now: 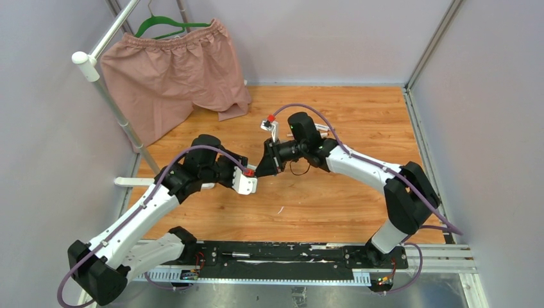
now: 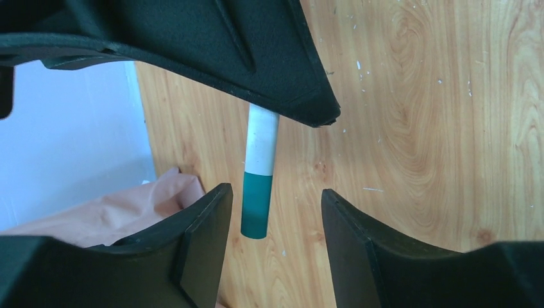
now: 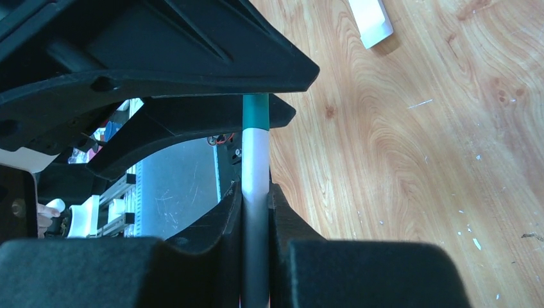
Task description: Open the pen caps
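Observation:
The green cap's end is already passed by the fingers of my left gripper, so the gripper should close now. Closing now would catch the cap.
My right gripper [image 3: 255, 187] is shut on the pale barrel of a pen [image 3: 255, 160], which it holds above the wooden table. The pen's green cap [image 2: 255, 205] is on the pen. It points into the gap of my left gripper [image 2: 272, 192], which is open, with a finger on each side of the cap and not touching it. In the top view the two grippers meet tip to tip at mid table, left [image 1: 249, 183] and right [image 1: 262, 168]. Other pens show on the table behind my right gripper.
Pink shorts [image 1: 170, 70] hang on a green hanger from a white rack pole [image 1: 112, 106] at the back left. A white bar [image 1: 131, 182] lies at the table's left edge. A white scrap [image 3: 372, 19] lies on the wood. The arm rail [image 1: 289, 256] runs along the near edge.

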`<state>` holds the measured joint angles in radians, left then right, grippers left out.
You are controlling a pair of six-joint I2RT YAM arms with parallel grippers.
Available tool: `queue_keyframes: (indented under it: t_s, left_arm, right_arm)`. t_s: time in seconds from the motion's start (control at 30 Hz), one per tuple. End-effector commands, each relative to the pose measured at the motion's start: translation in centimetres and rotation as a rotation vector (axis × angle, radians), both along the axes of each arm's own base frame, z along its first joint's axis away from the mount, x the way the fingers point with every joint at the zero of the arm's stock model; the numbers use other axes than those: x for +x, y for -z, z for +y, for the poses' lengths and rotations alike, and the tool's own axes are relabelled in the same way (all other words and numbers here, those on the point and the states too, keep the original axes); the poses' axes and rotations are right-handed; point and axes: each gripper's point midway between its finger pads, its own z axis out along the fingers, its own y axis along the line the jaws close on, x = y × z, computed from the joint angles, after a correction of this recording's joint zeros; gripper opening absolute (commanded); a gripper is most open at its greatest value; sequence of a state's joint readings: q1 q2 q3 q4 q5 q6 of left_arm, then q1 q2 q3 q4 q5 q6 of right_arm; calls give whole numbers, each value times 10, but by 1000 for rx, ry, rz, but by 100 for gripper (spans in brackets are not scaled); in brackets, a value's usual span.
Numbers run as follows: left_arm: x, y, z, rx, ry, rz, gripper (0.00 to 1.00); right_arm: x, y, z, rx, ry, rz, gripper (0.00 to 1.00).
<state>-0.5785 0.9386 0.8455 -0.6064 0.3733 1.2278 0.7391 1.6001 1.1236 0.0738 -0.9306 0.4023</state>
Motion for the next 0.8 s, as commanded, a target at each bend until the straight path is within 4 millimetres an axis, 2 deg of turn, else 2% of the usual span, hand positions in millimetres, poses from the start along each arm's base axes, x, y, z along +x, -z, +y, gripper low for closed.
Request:
queue_keyframes:
  t_s: [0.0, 0.1, 0.33, 0.43, 0.63, 0.77]
  left_arm:
    - [2, -6, -6, -12, 23, -17, 58]
    - [4, -10, -8, -21, 24, -25, 56]
    - [1, -6, -11, -7, 48, -32, 43]
    - [1, -2, -11, 13, 50, -36, 32]
    - [15, -1, -2, 59, -7, -82, 1]
    - [28, 2, 4, 83, -64, -121, 0]
  right_arm:
    - [3, 2, 7, -7, -1, 26, 0]
    - [4, 4, 9, -17, -1, 34, 0]
    - [8, 3, 12, -23, 13, 37, 0]
    - [9, 3, 14, -23, 12, 41, 0]
    - [4, 8, 6, -49, 16, 32, 0]
    - [1, 15, -9, -88, 39, 34, 0]
